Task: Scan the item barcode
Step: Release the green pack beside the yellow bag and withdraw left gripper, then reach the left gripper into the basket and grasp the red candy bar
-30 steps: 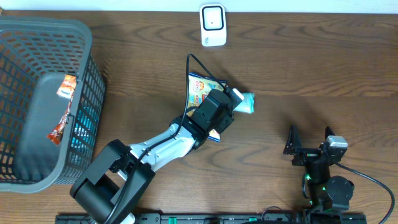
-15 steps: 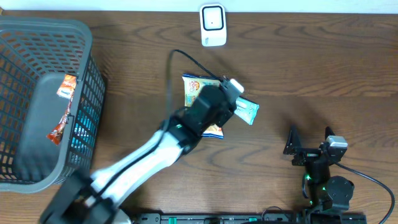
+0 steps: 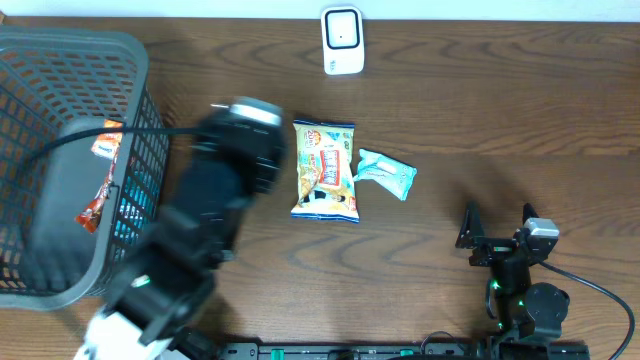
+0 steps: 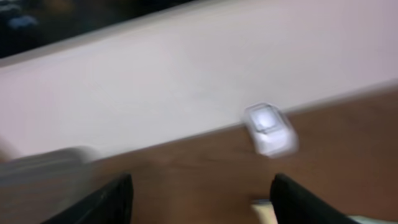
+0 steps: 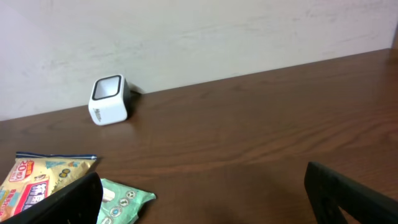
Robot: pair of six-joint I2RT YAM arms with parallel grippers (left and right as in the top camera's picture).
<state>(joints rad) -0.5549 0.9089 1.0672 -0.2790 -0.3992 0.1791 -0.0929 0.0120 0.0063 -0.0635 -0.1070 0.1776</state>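
My left gripper should next grab the red wrapper's narrow end in the basket, so its long body stays uncovered for barcode scanning.
A yellow snack bag [image 3: 325, 170] lies flat on the table with a small teal packet [image 3: 386, 175] just to its right. The white barcode scanner [image 3: 341, 40] stands at the back edge. My left gripper [image 3: 242, 130] is a blur left of the snack bag, near the basket. In the left wrist view it [image 4: 202, 205] is open and holds nothing, and the scanner [image 4: 268, 129] is ahead of it. My right gripper [image 3: 497, 222] rests open at the front right. In its own view it [image 5: 205, 199] faces the teal packet [image 5: 124, 199], the snack bag [image 5: 37, 183] and the scanner [image 5: 109, 99].
A grey mesh basket [image 3: 140, 110] fills the left side. An orange packet [image 3: 107, 138] and a red wrapper [image 3: 95, 210] lie inside it. A pale wall runs behind the table's back edge.
My left gripper opened and let go over the snack bag and the teal packet, which now lie on the table. The arm swung fast to the left towards the basket. The right arm stayed still.
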